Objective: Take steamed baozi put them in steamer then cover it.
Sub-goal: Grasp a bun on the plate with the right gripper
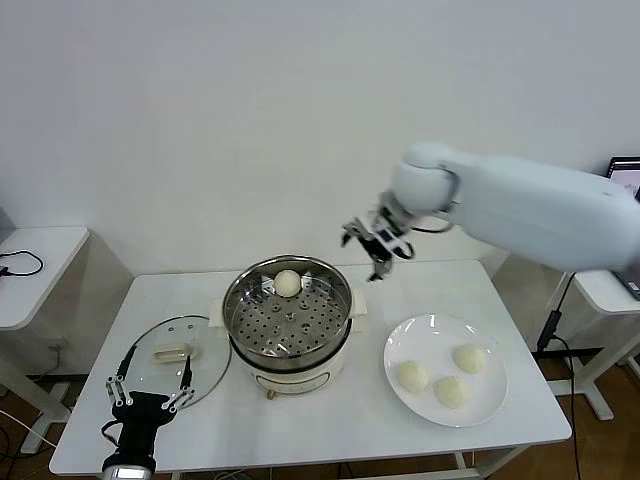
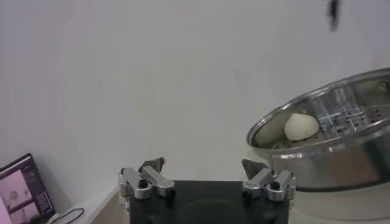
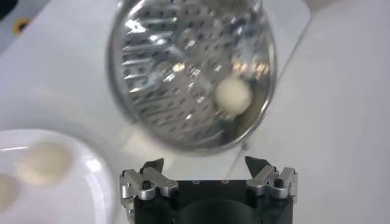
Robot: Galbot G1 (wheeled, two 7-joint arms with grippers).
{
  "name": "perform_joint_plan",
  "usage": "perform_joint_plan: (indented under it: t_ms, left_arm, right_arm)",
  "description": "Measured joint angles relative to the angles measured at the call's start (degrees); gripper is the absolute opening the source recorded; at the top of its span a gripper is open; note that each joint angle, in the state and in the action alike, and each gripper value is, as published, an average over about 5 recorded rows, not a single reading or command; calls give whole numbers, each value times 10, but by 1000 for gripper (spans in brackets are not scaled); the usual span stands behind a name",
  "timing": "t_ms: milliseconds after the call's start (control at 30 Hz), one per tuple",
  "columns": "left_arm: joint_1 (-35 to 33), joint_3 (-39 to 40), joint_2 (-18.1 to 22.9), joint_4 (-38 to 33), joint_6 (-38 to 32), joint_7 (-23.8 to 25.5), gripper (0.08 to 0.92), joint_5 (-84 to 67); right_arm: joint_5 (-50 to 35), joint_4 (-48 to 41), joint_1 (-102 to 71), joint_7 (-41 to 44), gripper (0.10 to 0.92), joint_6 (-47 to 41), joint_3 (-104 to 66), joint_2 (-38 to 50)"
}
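I will next use my right gripper to grab the baozi nearest the steamer by its rounded sides, so that another baozi can be added to the steamer.
The steamer point(image 1: 288, 335), a steel perforated basket on a cream pot base, stands mid-table with one baozi point(image 1: 288, 283) at its far side. Three more baozi point(image 1: 451, 391) lie on a white plate point(image 1: 430, 332) to the right. The glass cover point(image 1: 170, 368) lies flat on the table left of the steamer. My right gripper point(image 1: 368, 250) hangs open and empty in the air behind the steamer's right rim. In the right wrist view my right gripper point(image 3: 204, 162) looks down on the steamer point(image 3: 152, 61) and its baozi point(image 3: 233, 96). My left gripper point(image 1: 155, 372) is open and empty at the cover's front edge.
A small white side table point(image 1: 35, 255) stands at the far left and another one point(image 1: 610, 290) at the right. The left wrist view shows my left gripper point(image 2: 203, 163) low beside the steamer point(image 2: 329, 152), with the baozi point(image 2: 301, 126) inside it.
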State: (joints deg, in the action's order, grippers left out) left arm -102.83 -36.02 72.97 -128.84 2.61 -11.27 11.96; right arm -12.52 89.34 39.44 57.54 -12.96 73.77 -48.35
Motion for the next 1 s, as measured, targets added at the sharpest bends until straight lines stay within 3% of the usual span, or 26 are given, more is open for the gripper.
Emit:
perform_joint_plan:
  t_ms: [400,1000]
  left_arm:
    - [-1,-5,3,4,1,-1,823,0]
    - [4,-5,11,12,3,-1,823,2]
  right_arm:
    - [34,86,-110,-12,823,-57,-43,141]
    - [114,79,-283,-9,823,-64,-118,166]
